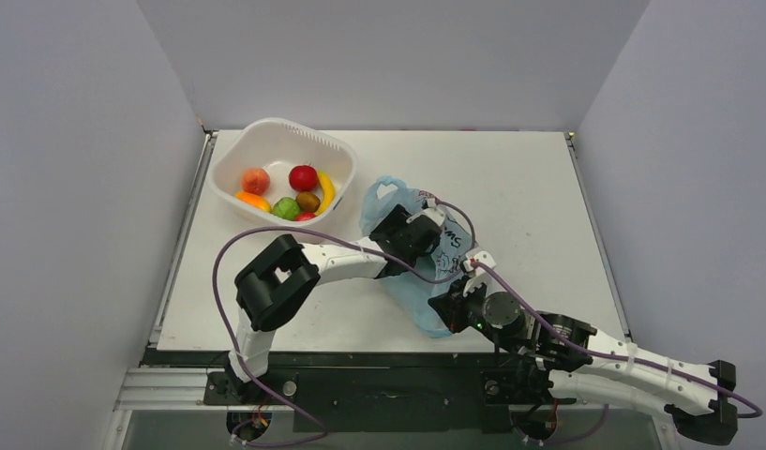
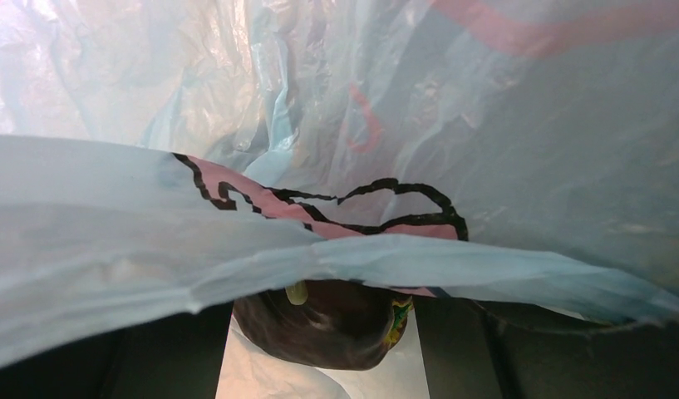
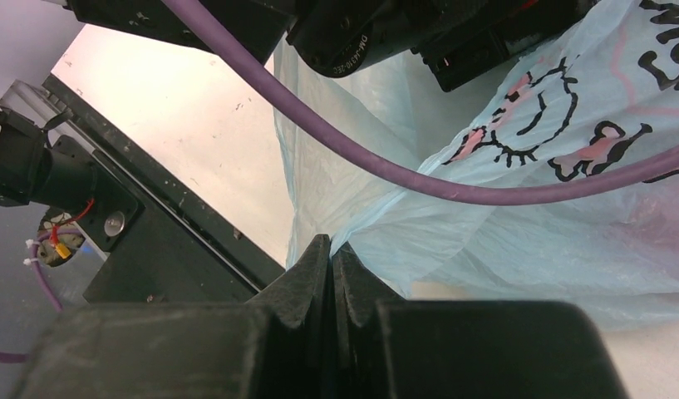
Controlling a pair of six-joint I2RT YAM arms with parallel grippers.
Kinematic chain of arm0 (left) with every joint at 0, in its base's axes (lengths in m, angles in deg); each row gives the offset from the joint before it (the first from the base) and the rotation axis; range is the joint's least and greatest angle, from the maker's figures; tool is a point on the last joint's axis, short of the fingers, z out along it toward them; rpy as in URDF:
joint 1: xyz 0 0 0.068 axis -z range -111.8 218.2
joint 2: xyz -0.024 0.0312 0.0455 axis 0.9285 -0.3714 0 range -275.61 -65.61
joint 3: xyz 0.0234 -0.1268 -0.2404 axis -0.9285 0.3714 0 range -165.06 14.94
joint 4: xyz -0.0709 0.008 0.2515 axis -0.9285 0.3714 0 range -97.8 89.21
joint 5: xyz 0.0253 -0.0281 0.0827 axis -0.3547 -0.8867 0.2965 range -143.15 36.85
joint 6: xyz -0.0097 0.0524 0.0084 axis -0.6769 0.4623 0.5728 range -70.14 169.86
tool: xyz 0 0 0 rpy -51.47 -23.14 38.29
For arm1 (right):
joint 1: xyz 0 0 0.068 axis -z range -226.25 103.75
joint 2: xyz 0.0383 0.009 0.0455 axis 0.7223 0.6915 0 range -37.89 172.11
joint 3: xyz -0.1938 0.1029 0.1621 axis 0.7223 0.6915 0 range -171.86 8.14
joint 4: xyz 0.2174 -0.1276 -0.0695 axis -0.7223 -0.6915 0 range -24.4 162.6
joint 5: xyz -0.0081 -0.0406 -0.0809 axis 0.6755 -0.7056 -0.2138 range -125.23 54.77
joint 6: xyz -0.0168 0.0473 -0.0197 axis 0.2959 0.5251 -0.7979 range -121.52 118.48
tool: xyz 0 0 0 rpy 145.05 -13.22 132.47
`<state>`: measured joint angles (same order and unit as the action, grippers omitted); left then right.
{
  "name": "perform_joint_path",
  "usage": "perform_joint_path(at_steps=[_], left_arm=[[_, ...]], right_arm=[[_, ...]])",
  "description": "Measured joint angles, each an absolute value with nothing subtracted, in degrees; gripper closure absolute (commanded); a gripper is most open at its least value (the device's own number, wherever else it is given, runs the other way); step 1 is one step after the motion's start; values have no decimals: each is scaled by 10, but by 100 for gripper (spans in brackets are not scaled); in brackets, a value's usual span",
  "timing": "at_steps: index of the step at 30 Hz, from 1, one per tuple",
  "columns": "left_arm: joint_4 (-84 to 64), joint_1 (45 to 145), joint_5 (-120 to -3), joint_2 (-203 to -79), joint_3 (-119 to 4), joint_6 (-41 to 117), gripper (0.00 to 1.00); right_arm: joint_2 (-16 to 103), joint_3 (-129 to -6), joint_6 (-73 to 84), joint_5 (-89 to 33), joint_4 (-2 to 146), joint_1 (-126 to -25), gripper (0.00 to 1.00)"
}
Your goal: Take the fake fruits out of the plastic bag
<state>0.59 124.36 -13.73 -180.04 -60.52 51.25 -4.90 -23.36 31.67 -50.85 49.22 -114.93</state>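
Observation:
My left gripper would bring the dark gourd (image 2: 327, 324) out of the bag if I lifted it now, because both fingers hold it snug under the bag's film.
The light-blue plastic bag (image 1: 383, 197) lies crumpled at mid-table. My left gripper (image 1: 433, 246) reaches inside it. In the left wrist view the bag's film (image 2: 485, 125) hangs over the jaws. A dark brown avocado (image 2: 327, 324) fills the gap between the two dark fingers (image 2: 153, 366), which hold it. My right gripper (image 1: 451, 305) is shut on the bag's near edge. The right wrist view shows its tips (image 3: 332, 249) pinching the film (image 3: 485, 233). A red apple (image 1: 303, 177) and a yellow banana piece (image 1: 326, 190) lie in the white tub (image 1: 266, 131).
The tub stands at the table's back left and also holds an orange piece (image 1: 255, 180), a lime-green piece (image 1: 285, 208) and a brown oval (image 1: 308, 201). A purple cable (image 3: 361, 158) from the left arm crosses over the bag. The black table rail (image 3: 153, 224) runs close to my right gripper.

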Motion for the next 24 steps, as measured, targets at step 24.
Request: perform_joint_path(at_steps=[24], left_arm=[[123, 1357, -209, -1649, -553, 339, 92]], right_arm=[[-49, -235, 268, -500, 461, -1152, 100]])
